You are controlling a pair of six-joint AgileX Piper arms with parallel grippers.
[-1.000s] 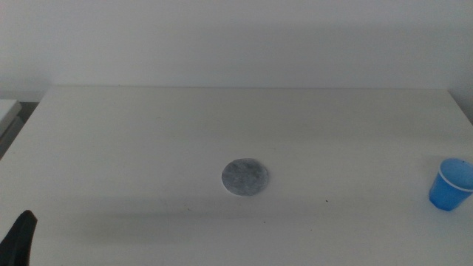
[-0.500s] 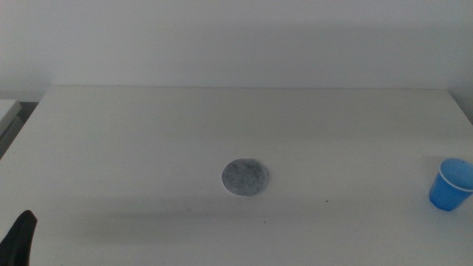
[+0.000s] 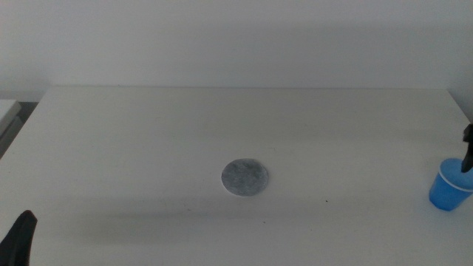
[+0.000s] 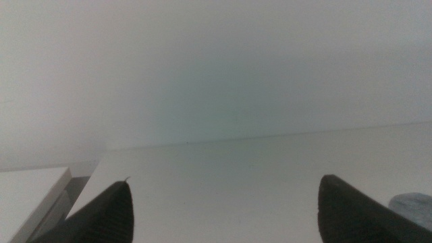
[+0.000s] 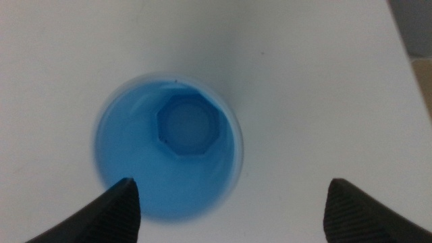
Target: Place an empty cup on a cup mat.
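The cup's opening [image 3: 454, 171] is almost as wide as the robot's spread fingers, so the right gripper will next pinch the thin side of the cup at its rim [image 3: 466, 190].
The blue cup [image 3: 449, 185] stands upright at the table's right edge. In the right wrist view I look straight down into the cup [image 5: 169, 162], and it is empty. My right gripper [image 5: 229, 209] hangs open above it, the left jaw over its mouth and the right jaw clear of it, and only a dark tip of it [image 3: 467, 148] shows in the middle view. The grey round cup mat [image 3: 244, 176] lies flat mid-table, far left of the cup; its edge shows in the left wrist view [image 4: 413, 202]. My left gripper [image 4: 223, 212] waits open at the front left corner [image 3: 20, 235].
The white table [image 3: 148, 133] ends at a white wall at the back. A pale flat object [image 3: 7, 111] lies beyond the table's far left edge. The table's right edge runs just beside the cup.
My right gripper has come into the middle view at the right edge, just above the cup. The cup, the mat and the left gripper have not moved.
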